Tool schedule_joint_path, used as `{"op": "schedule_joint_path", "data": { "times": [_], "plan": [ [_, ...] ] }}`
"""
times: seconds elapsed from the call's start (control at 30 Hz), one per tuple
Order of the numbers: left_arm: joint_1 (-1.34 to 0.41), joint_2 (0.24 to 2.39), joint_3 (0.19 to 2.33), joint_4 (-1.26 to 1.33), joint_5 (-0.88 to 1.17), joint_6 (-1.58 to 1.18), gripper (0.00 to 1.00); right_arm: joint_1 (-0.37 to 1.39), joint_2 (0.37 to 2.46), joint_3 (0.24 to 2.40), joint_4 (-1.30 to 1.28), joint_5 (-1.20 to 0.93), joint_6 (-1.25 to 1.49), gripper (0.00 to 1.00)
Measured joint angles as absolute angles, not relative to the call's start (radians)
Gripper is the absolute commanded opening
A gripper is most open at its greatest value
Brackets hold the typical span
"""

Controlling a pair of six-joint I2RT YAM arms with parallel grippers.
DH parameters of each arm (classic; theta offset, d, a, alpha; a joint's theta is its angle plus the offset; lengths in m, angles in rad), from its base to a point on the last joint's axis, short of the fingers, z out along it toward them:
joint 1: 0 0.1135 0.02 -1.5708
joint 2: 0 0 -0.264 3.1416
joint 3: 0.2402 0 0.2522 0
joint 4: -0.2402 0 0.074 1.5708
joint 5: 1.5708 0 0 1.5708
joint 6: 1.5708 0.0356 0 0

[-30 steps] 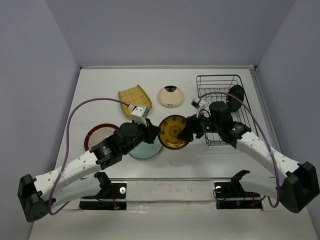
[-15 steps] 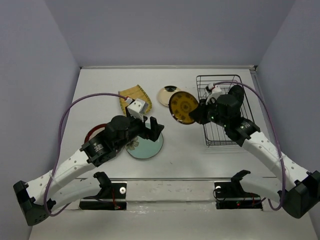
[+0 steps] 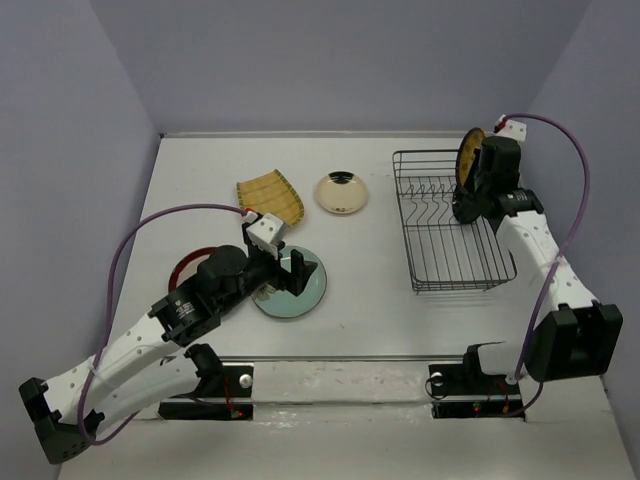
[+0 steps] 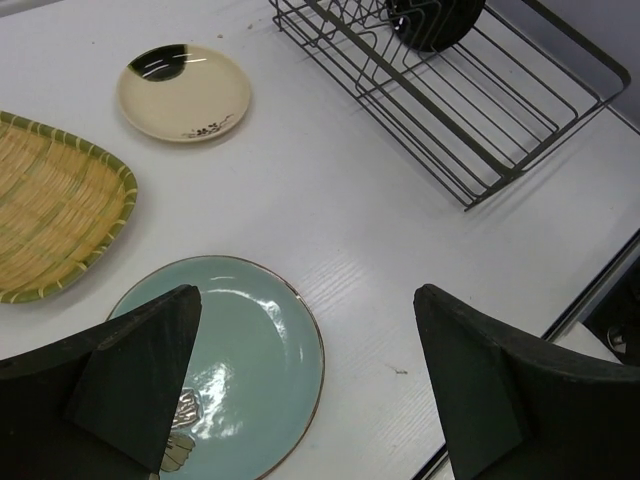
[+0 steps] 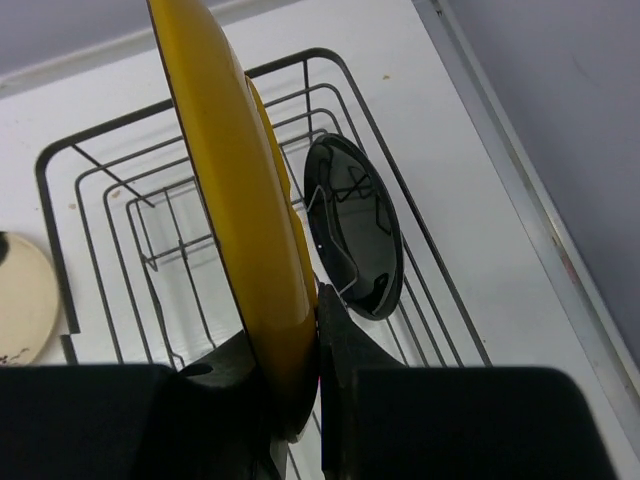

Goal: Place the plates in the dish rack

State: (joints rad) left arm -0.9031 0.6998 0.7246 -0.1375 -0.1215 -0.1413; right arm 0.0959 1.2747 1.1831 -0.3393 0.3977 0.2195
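Note:
The ochre plate's far edge (image 3: 476,132) overhangs the rack's far bar; my right gripper should lower it toward the rack's wires before releasing.
My right gripper (image 5: 318,300) is shut on the rim of the ochre plate (image 5: 230,170), which it holds on edge above the far end of the dish rack (image 3: 440,250). A glossy black plate (image 5: 355,225) stands upright among the rack's prongs just beyond it. Over the pale teal plate (image 4: 245,350), my left gripper (image 4: 308,300) hangs open with nothing between its fingers. On the table lie the yellow woven basket (image 3: 268,197) and the small cream plate (image 3: 341,192). The red-brown-rimmed plate (image 3: 190,268) is partly hidden under my left arm.
The rack (image 4: 480,120) sits at the table's right, close to the right wall. A purple cable loops over each arm. The table's near edge runs just below the teal plate (image 3: 300,295).
The right arm carried the ochre plate from the table's middle up to the rack's far end. The left gripper let go of it, opened wide and drew back left over the teal plate.

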Motion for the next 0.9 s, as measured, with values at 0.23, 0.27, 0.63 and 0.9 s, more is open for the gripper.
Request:
{"op": "schedule_joint_path", "data": {
  "times": [0.23,0.27,0.63,0.9],
  "plan": [
    [-0.901,0.664,0.724,-0.138,-0.1,-0.135,0.99,0.042,1.436,1.245,-0.355,0.426,0.157,0.07],
    [-0.901,0.663,0.724,-0.138,-0.098,-0.134,0.99,0.025,1.445,1.245,-0.358,0.426,0.152,0.07],
    [-0.888,0.665,0.724,-0.139,-0.086,-0.134,0.99,0.001,1.524,1.243,-0.355,0.385,0.127,0.07],
    [-0.876,0.684,0.724,-0.139,-0.08,-0.135,0.99,0.001,1.546,1.208,-0.353,0.366,0.127,0.11]
  ]
}}
